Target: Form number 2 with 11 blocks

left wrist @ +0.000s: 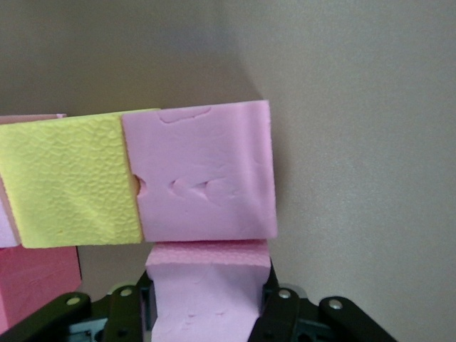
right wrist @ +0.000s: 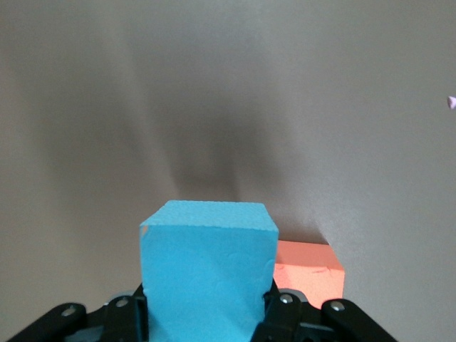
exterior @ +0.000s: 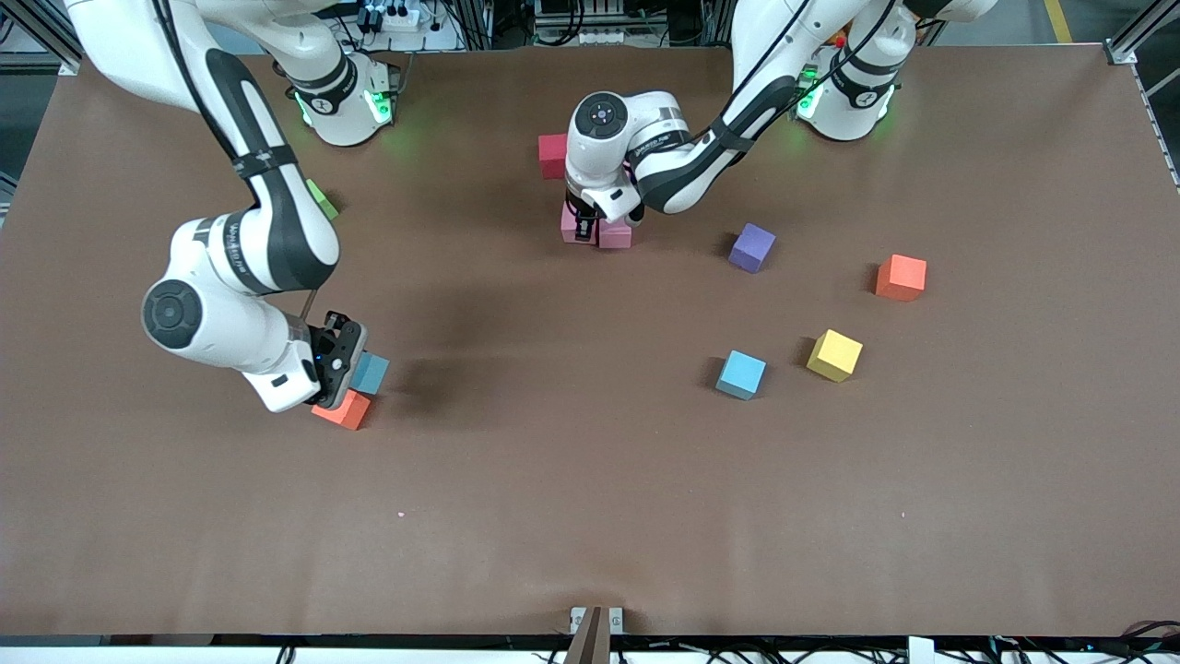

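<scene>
The pink cube sits flush against the neighbouring pink cube (left wrist: pixel 201 169) and would stand in place, so it is time for my left gripper to let go.
My left gripper (exterior: pixel 583 227) is shut on a pink cube (left wrist: pixel 206 299) in the middle of the table, low over it. The cube's far face touches a second pink cube (left wrist: pixel 203 174), which sits beside a yellow cube (left wrist: pixel 71 182). A red cube (left wrist: pixel 32 285) shows at the edge of the left wrist view. In the front view the arm hides most of this cluster, and only the pink cubes (exterior: pixel 615 234) and a red cube (exterior: pixel 553 155) show. My right gripper (exterior: pixel 358 373) is shut on a light blue cube (right wrist: pixel 206 278) just above an orange-red cube (exterior: pixel 343 409).
Toward the left arm's end lie loose purple (exterior: pixel 752 247), orange (exterior: pixel 901 278), yellow (exterior: pixel 835 355) and light blue (exterior: pixel 742 373) cubes. A lime-green cube (exterior: pixel 322 198) lies partly hidden by the right arm, near its base.
</scene>
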